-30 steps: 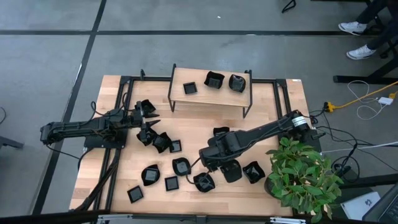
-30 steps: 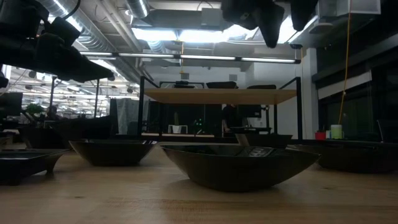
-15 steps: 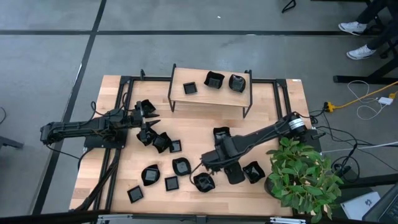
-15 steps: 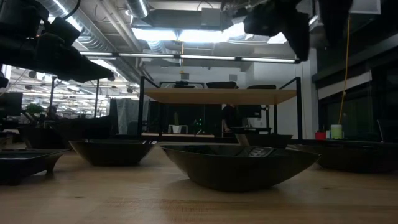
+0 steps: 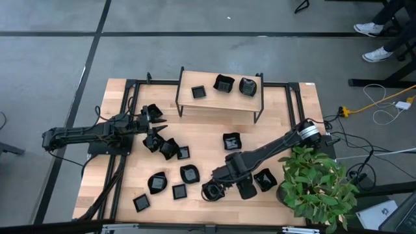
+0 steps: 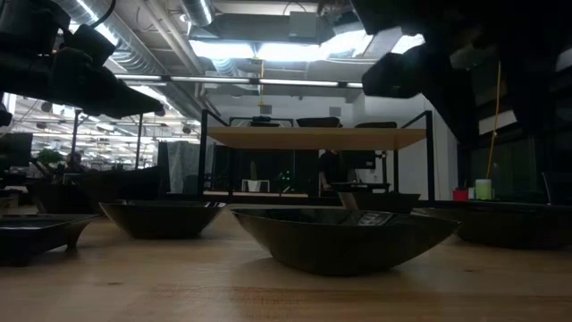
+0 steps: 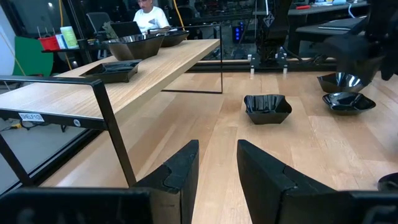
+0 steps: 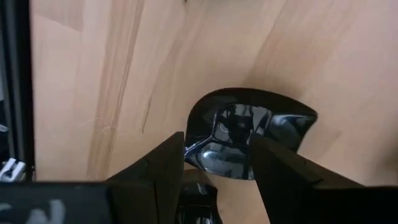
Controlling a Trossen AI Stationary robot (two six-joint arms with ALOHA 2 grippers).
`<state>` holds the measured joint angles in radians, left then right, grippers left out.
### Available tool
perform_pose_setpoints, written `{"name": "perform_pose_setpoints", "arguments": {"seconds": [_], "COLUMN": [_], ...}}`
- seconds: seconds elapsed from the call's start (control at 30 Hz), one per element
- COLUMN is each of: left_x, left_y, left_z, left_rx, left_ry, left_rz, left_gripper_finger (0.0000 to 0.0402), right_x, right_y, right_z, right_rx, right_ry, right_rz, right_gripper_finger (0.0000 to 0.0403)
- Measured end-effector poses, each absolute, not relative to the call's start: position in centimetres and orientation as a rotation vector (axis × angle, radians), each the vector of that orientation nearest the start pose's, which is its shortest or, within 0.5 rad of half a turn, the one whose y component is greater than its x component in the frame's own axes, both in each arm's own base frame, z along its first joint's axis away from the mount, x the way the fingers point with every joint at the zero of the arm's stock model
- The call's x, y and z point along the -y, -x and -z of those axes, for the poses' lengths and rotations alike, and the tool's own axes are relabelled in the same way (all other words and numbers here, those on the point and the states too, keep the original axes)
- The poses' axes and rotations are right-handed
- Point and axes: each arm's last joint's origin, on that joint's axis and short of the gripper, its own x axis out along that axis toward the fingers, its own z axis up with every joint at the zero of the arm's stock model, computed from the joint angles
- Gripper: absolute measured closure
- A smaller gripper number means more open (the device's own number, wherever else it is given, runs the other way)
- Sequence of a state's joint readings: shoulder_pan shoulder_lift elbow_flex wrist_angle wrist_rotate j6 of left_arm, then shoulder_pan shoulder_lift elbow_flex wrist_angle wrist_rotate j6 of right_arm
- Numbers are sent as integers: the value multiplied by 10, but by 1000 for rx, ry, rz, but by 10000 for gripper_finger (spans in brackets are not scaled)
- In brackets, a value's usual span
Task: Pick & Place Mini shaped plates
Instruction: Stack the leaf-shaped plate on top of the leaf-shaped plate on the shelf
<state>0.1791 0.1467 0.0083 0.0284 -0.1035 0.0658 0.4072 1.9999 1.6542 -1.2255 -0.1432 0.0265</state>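
Observation:
I will pick up and place the leaf-shaped plate point(image 8: 249, 140) next, and my right gripper will grab it by its pointed rim point(image 8: 217, 167) to do that.
Several mini shaped plates, glossy and black, lie scattered on the wooden table point(image 5: 208, 156). Three more rest on the raised shelf point(image 5: 221, 97). My right gripper point(image 5: 218, 184) points down, open, over a wavy-edged plate point(image 5: 209, 192) near the table's front edge. In the right wrist view this plate point(image 8: 249, 140) shows just past the gripper point(image 8: 217, 146), whose fingertips stand apart above its near rim without touching it. My left gripper point(image 7: 217, 158) waits open at the table's left, level, beside a cluster of plates point(image 5: 162, 146).
More plates lie close by: one point(image 5: 263, 180) to the right of my right gripper, one point(image 5: 189, 173) to its left, and one point(image 5: 231, 141) behind it. A potted plant point(image 5: 318, 185) stands at the front right corner. The shelf's black frame point(image 7: 112, 130) is near my left gripper.
My right gripper has come down and moved toward the table's near edge, to a spot over the wavy-edged plate. This has uncovered the plate behind it. It has stayed open. No plate has moved.

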Motion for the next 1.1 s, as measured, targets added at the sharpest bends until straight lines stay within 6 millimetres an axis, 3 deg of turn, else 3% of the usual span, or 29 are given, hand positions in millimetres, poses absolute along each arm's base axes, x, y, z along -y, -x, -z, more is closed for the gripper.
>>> {"name": "perform_pose_setpoints", "arguments": {"seconds": [0.37,0.73,1.1], "left_x": [-22,-22,-22], "left_y": [-104,-103,-104], "left_z": [-157,-157,-157], "left_rx": [-119,-119,-119], "left_ry": [-61,-61,-61], "left_rz": [-279,-279,-279], "left_gripper_finger": [297,297,297], "right_x": [-165,-174,-185], "right_y": [-342,-336,-336], "right_z": [-199,-198,-191], "right_rx": [-1567,-1565,-1542], "right_ry": [133,67,0], "right_rz": [-362,-94,-44], "right_gripper_finger": [223,223,223]}}
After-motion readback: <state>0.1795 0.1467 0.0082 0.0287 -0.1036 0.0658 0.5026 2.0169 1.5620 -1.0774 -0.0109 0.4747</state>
